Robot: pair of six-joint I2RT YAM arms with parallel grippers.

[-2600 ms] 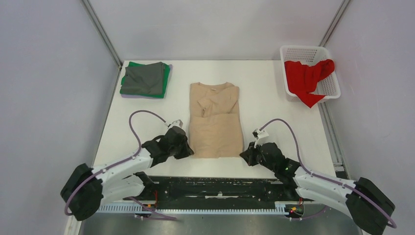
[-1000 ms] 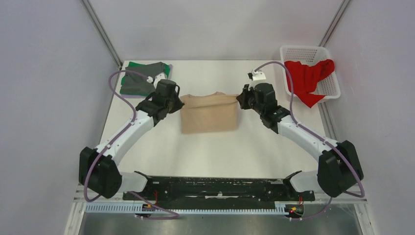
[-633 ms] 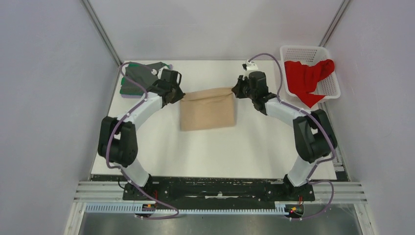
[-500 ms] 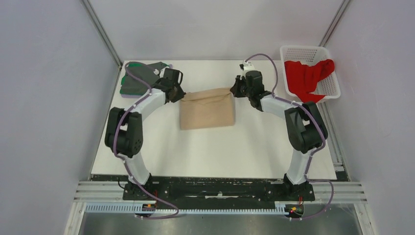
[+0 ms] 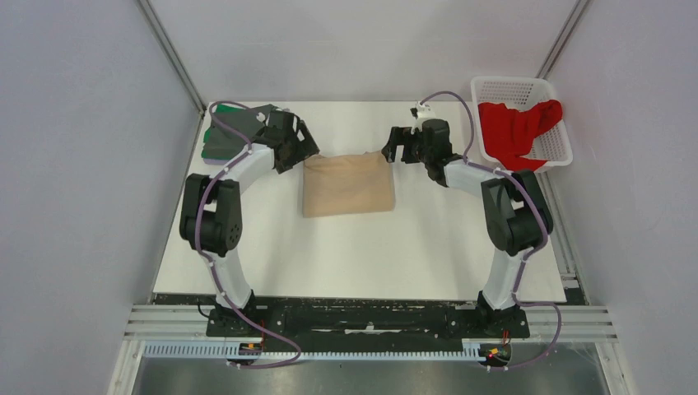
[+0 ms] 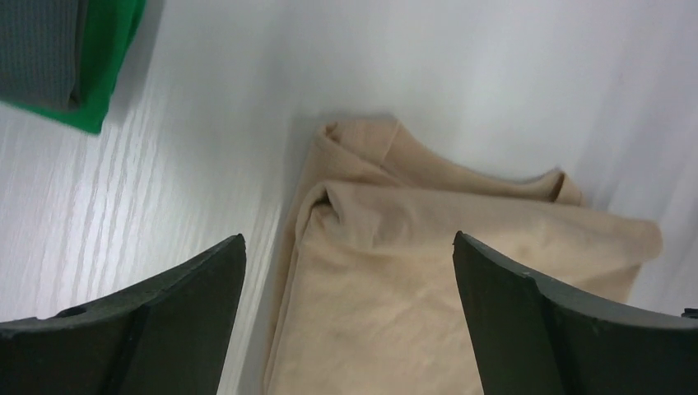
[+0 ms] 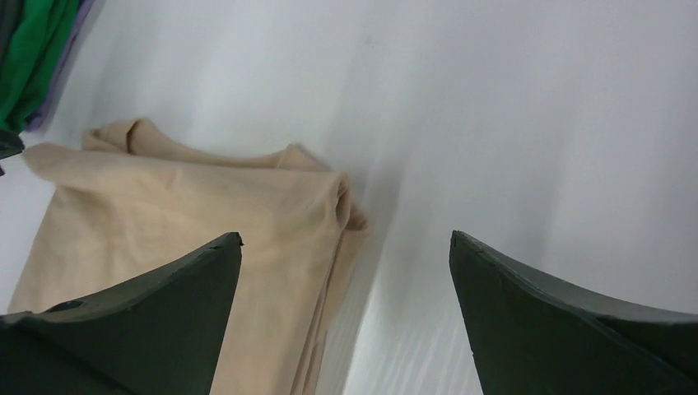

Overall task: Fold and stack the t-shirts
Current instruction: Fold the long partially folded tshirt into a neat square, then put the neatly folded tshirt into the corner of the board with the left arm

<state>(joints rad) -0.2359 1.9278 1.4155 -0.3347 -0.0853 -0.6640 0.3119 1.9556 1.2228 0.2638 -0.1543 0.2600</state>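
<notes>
The folded beige t-shirt is next for my left gripper, which will grab it by its stack-side edge near the doubled far corner. Then I will stack the shirt folded.
The beige t-shirt (image 5: 347,185) lies folded in half on the white table, its doubled far edge between my two grippers. My left gripper (image 5: 308,148) hovers at its far left corner, open, with the beige cloth (image 6: 428,247) lying loose below the fingers. Open too, my right gripper (image 5: 394,148) is over the far right corner (image 7: 206,214) and holds nothing. At the far left, the folded stack with the dark grey shirt (image 5: 229,132) on top and a green one (image 6: 111,66) under it is partly hidden by my left arm. The red t-shirt (image 5: 514,132) hangs out of the basket.
The white lattice basket (image 5: 510,83) stands at the far right corner of the table. Grey walls with metal rails close in the table on the left, back and right. The arms' black base rail runs along the near edge.
Both grippers carried the beige shirt's near hem to the far edge, folding it in half, then opened and let the cloth drop flat.
</notes>
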